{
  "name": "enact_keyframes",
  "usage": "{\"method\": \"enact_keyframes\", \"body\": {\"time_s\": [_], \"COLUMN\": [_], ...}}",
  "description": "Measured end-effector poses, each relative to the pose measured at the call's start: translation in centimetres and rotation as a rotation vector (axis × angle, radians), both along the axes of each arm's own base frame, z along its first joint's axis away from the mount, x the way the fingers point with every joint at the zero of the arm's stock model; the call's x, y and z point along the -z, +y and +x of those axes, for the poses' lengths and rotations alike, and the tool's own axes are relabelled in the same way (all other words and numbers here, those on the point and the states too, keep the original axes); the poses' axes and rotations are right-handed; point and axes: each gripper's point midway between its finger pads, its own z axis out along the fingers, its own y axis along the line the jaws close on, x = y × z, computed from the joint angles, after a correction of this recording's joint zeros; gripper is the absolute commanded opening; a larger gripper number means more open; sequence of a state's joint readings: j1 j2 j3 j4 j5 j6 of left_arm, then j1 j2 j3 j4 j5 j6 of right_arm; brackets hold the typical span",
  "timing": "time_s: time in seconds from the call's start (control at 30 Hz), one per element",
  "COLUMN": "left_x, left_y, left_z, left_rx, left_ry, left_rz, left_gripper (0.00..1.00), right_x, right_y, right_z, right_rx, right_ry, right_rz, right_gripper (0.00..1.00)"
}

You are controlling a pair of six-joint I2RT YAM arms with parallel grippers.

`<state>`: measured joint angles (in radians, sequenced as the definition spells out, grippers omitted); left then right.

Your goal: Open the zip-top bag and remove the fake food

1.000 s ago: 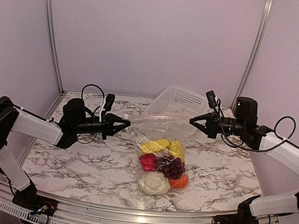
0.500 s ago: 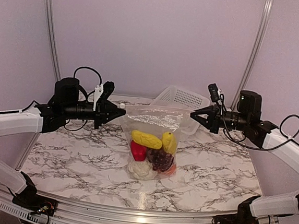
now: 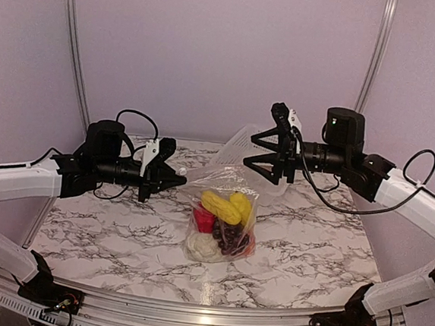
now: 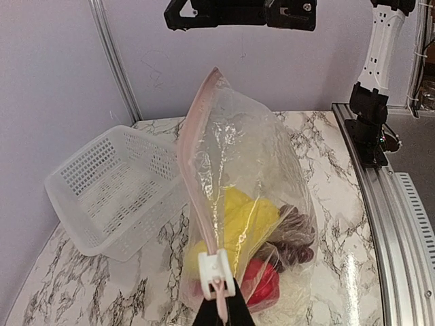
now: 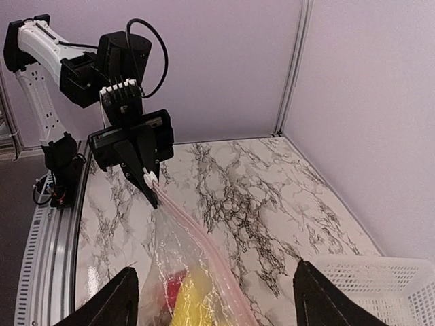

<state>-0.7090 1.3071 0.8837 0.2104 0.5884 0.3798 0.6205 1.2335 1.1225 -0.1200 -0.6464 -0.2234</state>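
My left gripper keeps the end of the bag's zip. My right gripper needs to grip the white slider next, to pull the bag [image 3: 226, 190] open.
The zip-top bag [image 3: 226, 190] hangs by one end of its pink zip strip [image 4: 197, 163] from my left gripper [image 3: 180, 178], which is shut on the strip's end just behind the white slider [image 4: 216, 275]. The fake food sags in the bag's bottom at table level: yellow fruits [image 3: 227, 206], red apple [image 3: 203, 218], purple grapes [image 3: 231, 237], white lumpy piece [image 3: 203, 246]. My right gripper [image 3: 253, 152] stands open above the bag's far end, nothing between its fingers [image 5: 119, 299]. In the right wrist view the strip runs below the open jaws toward the left gripper [image 5: 146, 178].
A white perforated basket [image 4: 112, 190] stands at the back of the marble table [image 3: 104, 237], right behind the bag and under the right gripper. Aluminium posts and lilac walls close in the sides and back.
The right gripper has opened, let go of the bag's right end and moved up and to the left. The bag now hangs from the left gripper alone, its far end slack.
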Motion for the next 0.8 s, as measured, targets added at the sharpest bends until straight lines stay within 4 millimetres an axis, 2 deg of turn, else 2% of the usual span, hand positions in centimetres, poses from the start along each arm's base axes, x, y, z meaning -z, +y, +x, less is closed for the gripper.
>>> {"method": "enact_keyframes", "body": {"time_s": [0.1,0.2,0.4,0.57,0.8], "left_x": [0.2,-0.2,-1.4,-1.4,-1.4], "left_y": [-0.2,-0.3,-0.9,-1.1,-1.2], "left_z": [-0.6,-1.2,-2.2,-2.6,-2.7], "left_rx": [0.012,0.023,0.046,0.055,0.056], "left_ry": [-0.007,-0.023,-0.066,-0.076,-0.078], "left_rz": [0.018,0.025,0.022,0.03,0.03], "left_gripper": [0.0,0.0,0.0,0.0,0.0], "right_x": [0.2,1.3,2.0,1.8,2.8], "right_y": [2.7,5.5,9.1,11.0,12.2], "right_z": [-0.9,-1.7,-2.3,-2.7,-3.6], "right_rx": [-0.059,-0.118,-0.183,-0.226,-0.269], "right_ry": [-0.043,-0.064,-0.12,-0.163,-0.167], "right_rz": [-0.036,-0.086,-0.151,-0.169,-0.201], "right_gripper": [0.74,0.73,0.64,0.57,0.46]}}
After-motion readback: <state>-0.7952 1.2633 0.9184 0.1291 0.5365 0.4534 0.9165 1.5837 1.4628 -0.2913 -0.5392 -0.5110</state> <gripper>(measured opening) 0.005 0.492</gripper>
